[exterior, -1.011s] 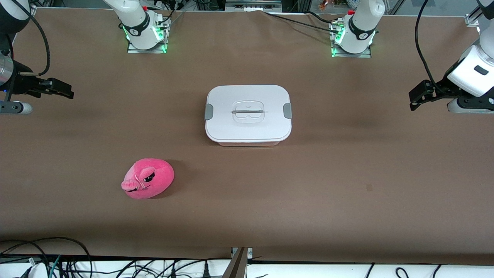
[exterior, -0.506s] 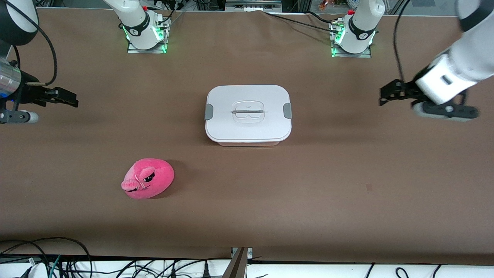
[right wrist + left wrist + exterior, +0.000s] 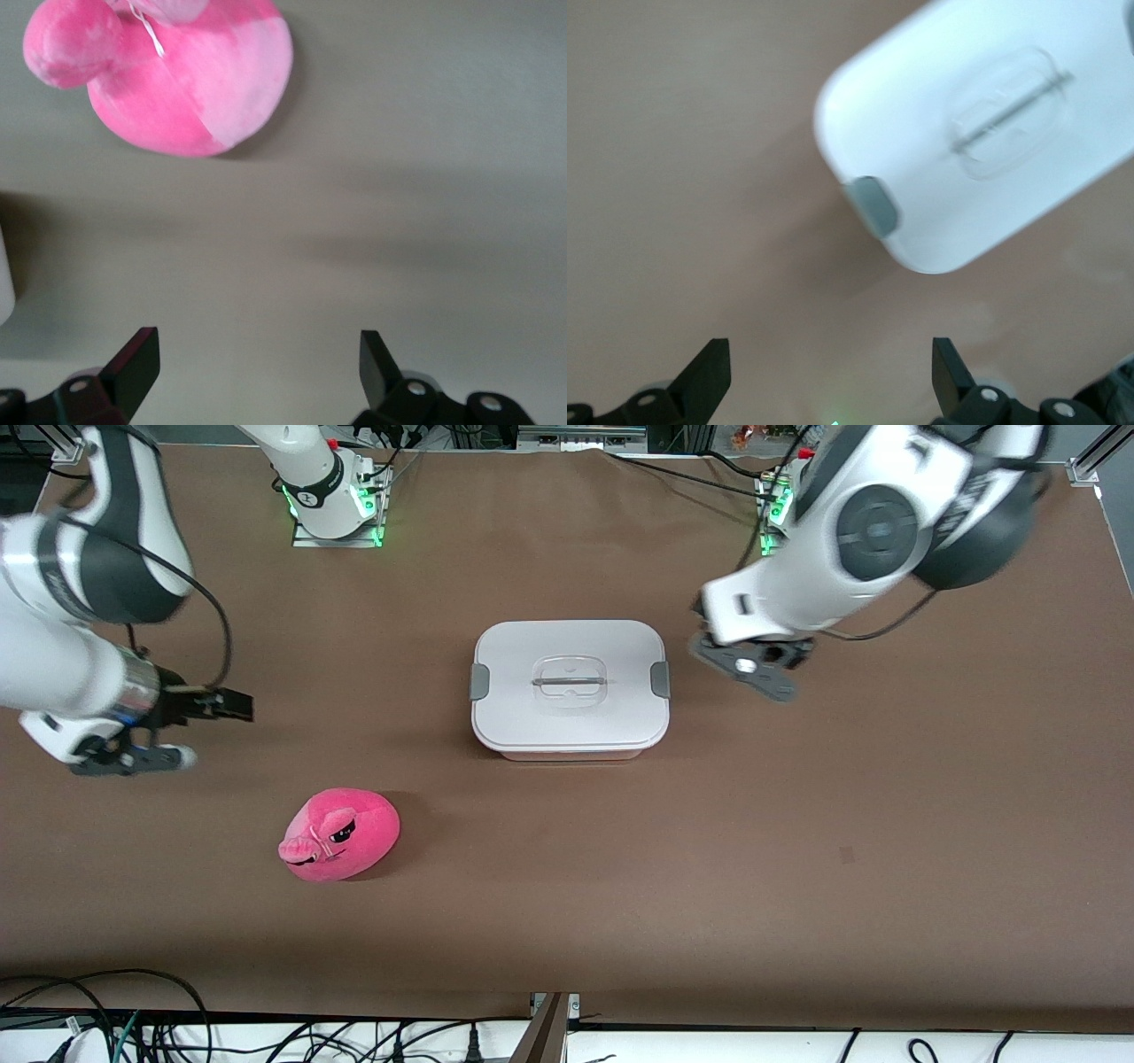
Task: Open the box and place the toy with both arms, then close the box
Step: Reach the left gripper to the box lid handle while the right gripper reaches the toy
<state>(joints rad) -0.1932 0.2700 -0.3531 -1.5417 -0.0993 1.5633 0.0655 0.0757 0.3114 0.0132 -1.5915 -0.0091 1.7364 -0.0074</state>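
Note:
Next, my left gripper grabs the white lid by its handle (image 3: 569,681) to open the box for the toy (image 3: 339,834).
The box (image 3: 569,687) stands in the middle of the table with its white lid on and a grey clip (image 3: 660,679) at each end. The hot-pink toy (image 3: 339,834) lies nearer the front camera, toward the right arm's end. My left gripper (image 3: 828,354) is open and empty, over the table beside the box's clip (image 3: 873,205) at the left arm's end. In the front view its wrist (image 3: 753,611) hides the fingers. My right gripper (image 3: 232,707) is open and empty over bare table, short of the toy (image 3: 177,80).
The two arm bases (image 3: 335,505) (image 3: 811,514) stand at the table's back edge. Cables (image 3: 133,1019) lie along the table's front edge. Brown tabletop (image 3: 797,850) surrounds the box and the toy.
The left arm has swung in from the table's end to just beside the box. The right arm has moved in and toward the toy. The box and the toy have not moved.

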